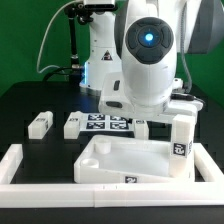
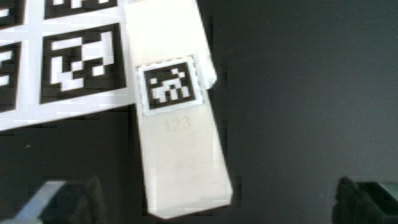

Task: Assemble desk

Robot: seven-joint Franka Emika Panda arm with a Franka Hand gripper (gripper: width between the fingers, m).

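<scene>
The long white leg (image 2: 178,130) has to be joined to the white rimmed tabletop. My gripper should next pick up the leg by its plain, untagged end (image 2: 187,192).
The white rimmed tabletop (image 1: 130,160) lies at the front centre. Two white leg blocks (image 1: 40,124) (image 1: 72,125) lie to the exterior view's left of the marker board (image 1: 108,124). Another leg (image 1: 182,135) stands upright at the tabletop's right end. In the wrist view a long white leg (image 2: 178,130) with a tag lies on the black table beside the marker board (image 2: 63,60). My gripper (image 2: 210,205) is open above that leg's end, its dark fingertips (image 2: 45,205) wide apart on either side and not touching it. In the exterior view the arm hides the gripper.
A long low white border wall (image 1: 20,165) runs round the front and sides of the work area. The robot's base and arm (image 1: 145,60) stand behind the marker board.
</scene>
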